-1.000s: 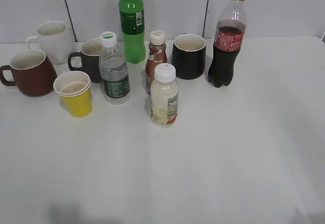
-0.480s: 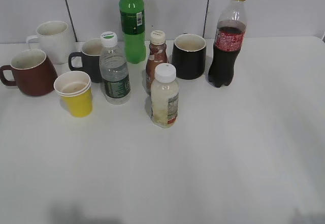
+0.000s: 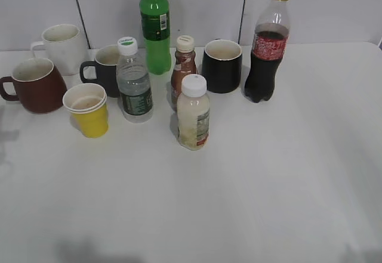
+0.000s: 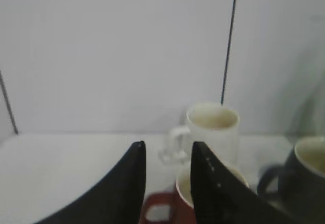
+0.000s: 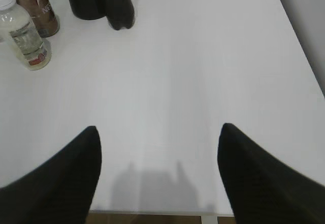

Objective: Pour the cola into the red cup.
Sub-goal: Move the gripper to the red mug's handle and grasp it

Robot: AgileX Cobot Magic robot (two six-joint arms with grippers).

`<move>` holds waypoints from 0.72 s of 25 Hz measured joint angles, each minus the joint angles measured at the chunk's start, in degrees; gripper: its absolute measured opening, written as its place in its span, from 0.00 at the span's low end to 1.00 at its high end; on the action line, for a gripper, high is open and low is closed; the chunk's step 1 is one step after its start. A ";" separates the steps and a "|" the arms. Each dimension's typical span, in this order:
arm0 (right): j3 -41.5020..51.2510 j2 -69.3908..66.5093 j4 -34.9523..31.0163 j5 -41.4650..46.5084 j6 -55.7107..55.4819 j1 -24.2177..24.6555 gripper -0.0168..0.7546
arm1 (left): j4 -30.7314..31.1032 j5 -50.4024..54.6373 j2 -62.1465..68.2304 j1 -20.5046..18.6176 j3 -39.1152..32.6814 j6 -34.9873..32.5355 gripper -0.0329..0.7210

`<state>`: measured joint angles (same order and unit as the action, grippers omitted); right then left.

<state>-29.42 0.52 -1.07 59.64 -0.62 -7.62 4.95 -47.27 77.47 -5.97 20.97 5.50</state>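
Note:
I should grab the red cup's (image 3: 36, 85) handle (image 3: 8, 87) with my left gripper next, so the cup is held ready for the cola.
The cola (image 3: 265, 48), a tall clear bottle of dark liquid with a red label and a tan cap, stands upright at the back right, next to a black mug (image 3: 222, 66). The red cup (image 3: 36, 85) stands at the far left with its handle pointing left. Neither gripper shows in the exterior view. In the left wrist view my left gripper (image 4: 166, 150) is open and empty, low and close to the red cup (image 4: 180, 214). My right gripper (image 5: 158, 132) is wide open and empty over the table's front edge, far from the cola's base (image 5: 118, 5).
A white mug (image 3: 62, 47), a dark mug (image 3: 106, 69), a yellow paper cup (image 3: 88, 109), a water bottle (image 3: 133, 81), a green bottle (image 3: 155, 24), a small brown bottle (image 3: 183, 66) and a milky bottle (image 3: 193, 113) crowd the back left and middle.
A faint shadow has appeared on the table at the left edge of the exterior view. The bottles and cups have not moved.

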 joint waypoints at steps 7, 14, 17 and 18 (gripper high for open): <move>0.17 0.00 0.00 -0.01 0.00 0.00 0.71 | 12.25 -19.05 25.57 -8.23 0.06 2.63 0.37; 0.33 0.00 -0.02 -0.01 0.00 0.00 0.71 | 20.14 -21.34 40.70 -14.24 6.35 -0.41 0.49; 0.33 0.00 -0.02 -0.01 0.00 0.00 0.71 | 21.45 -21.66 43.43 -14.01 9.89 -1.31 0.51; 0.33 0.00 -0.02 -0.01 0.00 0.00 0.71 | 21.46 -21.74 44.12 -14.01 11.02 -1.36 0.51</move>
<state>-29.09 0.52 -1.09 59.63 -0.62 -7.62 26.41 -69.01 121.60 -19.98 31.99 4.13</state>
